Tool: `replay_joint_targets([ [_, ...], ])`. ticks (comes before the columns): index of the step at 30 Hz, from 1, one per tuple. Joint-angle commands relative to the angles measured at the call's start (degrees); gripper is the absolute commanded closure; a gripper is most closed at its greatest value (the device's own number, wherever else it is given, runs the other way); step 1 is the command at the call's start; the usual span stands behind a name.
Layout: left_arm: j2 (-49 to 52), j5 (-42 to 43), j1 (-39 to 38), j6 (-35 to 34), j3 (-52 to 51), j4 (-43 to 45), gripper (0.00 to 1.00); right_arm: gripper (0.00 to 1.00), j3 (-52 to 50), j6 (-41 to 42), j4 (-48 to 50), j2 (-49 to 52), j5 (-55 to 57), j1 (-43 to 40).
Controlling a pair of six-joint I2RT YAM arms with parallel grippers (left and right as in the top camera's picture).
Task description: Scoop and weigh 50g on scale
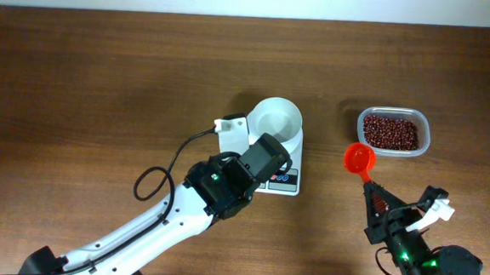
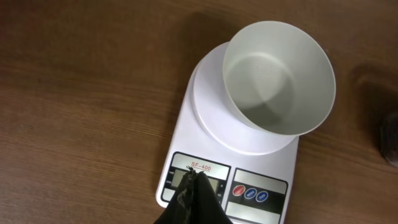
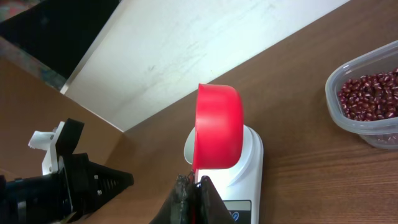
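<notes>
My left gripper's fingers are shut and empty over the scale's display (image 2: 198,180), short of the white bowl. My left gripper would come up empty if I lifted it now.
The white scale (image 1: 296,158) stands mid-table with an empty round white bowl (image 1: 278,121) on its platform. My left gripper (image 1: 268,162) is shut and empty, its tips (image 2: 194,177) over the scale's (image 2: 249,146) grey display, left of the red and blue buttons (image 2: 252,193). The bowl (image 2: 280,78) fills the upper right of the left wrist view. My right gripper (image 1: 376,199) is shut on the handle of a red scoop (image 1: 359,159), held right of the scale with no beans showing in it. In the right wrist view the scoop (image 3: 217,127) rises above that gripper (image 3: 196,186).
A clear tub of red beans (image 1: 392,132) sits at the right, just beyond the scoop, and shows again as the tub (image 3: 367,99). The left arm's black cable (image 1: 162,171) loops over the wood left of the scale. A pale wall edges the table's far side.
</notes>
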Motion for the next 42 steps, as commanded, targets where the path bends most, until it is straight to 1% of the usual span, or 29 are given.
replay_joint_targets([
  [1, -0.6, 2.7, 0.1, 0.5, 0.1, 0.7, 1.00, 0.96, 0.9, 0.7, 0.2, -0.4, 0.3, -0.4],
  [6, -0.6, 7.0, -0.7, 0.4, 0.0, 4.0, 1.00, 0.96, 0.9, 0.7, -1.4, -0.4, -2.5, -0.4],
  [11, 0.9, 7.0, -3.7, 0.2, 0.0, 6.3, 1.00, 0.96, 0.9, 3.1, -3.5, -0.4, -2.5, -0.4],
  [15, 6.1, 7.0, -6.6, 0.2, 0.0, 12.4, 1.00, 0.96, 0.9, 3.1, -3.5, -0.4, -2.1, -0.4],
  [18, 11.1, 7.0, -8.1, -0.1, 0.0, 17.1, 1.00, 0.96, 0.9, 3.0, -3.5, -0.4, 1.2, -0.4],
  [20, 13.6, 6.9, -8.4, -2.6, 0.0, 16.7, 1.00, 0.96, 0.9, 3.0, -3.5, -0.4, 4.9, -0.4],
  [23, 15.4, 6.9, -8.4, -3.8, 0.0, 16.0, 1.00, 0.96, 0.9, 3.0, -3.5, -0.4, 7.7, -0.4],
  [25, 16.5, 3.9, -8.4, -10.1, 0.0, 12.9, 1.00, 0.96, 0.9, 3.0, -3.5, -0.4, 7.9, -0.4],
  [27, 17.6, 1.8, -8.2, -11.6, 0.0, 11.5, 1.00, 0.96, 0.9, 3.0, -3.5, -0.4, 8.1, -0.4],
  [28, 18.4, 2.0, -8.2, -11.6, 0.0, 11.7, 1.00, 0.96, 0.9, 3.0, -3.5, -0.4, 8.3, -0.4],
  [31, 19.9, 2.4, -8.2, -14.6, 0.0, 11.9, 1.00, 0.96, 0.9, 3.0, -3.5, -0.4, 8.7, -0.4],
  [34, 21.2, 2.4, -8.2, -14.8, 0.0, 13.0, 1.00, 0.96, 0.9, 3.1, -3.5, -0.4, 8.7, -0.4],
  [37, 22.8, 2.4, -8.2, -16.4, 0.0, 13.7, 1.00, 0.96, 0.9, 3.1, -3.5, -0.4, 8.7, -0.4],
  [42, 23.0, 2.3, -8.2, -16.6, 0.0, 13.6, 1.00, 0.96, 0.9, 3.1, -3.5, -0.4, 8.7, -0.4],
])
